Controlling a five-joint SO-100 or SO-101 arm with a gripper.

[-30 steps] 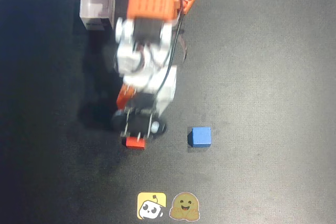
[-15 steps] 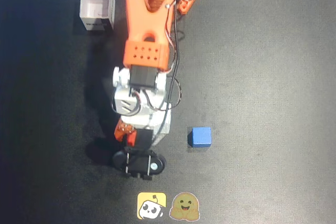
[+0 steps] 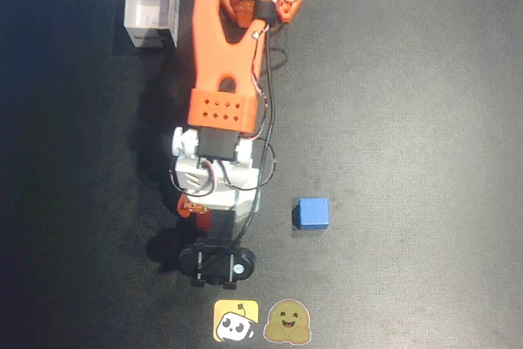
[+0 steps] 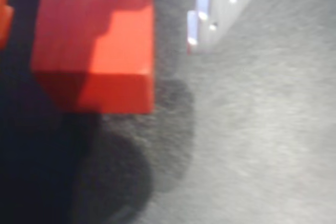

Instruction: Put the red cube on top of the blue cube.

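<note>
My gripper is about to grab the red cube by its opposite sides, to stack the red cube on top of the blue cube (image 3: 311, 212).
In the wrist view the red cube (image 4: 94, 45) fills the upper left and rests on the dark mat. It lies between an orange finger (image 4: 4, 9) at the left edge and a white finger (image 4: 207, 11) at the upper right, with a gap on each side. My gripper (image 4: 102, 19) is open around it. In the overhead view the gripper (image 3: 198, 208) points down under the wrist and hides the red cube. The blue cube (image 3: 311, 212) sits on the mat to the right of the gripper, apart from it.
A white open box (image 3: 151, 12) stands at the upper left beside the arm. Two stickers (image 3: 237, 320) (image 3: 288, 322) lie at the bottom edge. The black wrist camera (image 3: 216, 263) hangs below the gripper.
</note>
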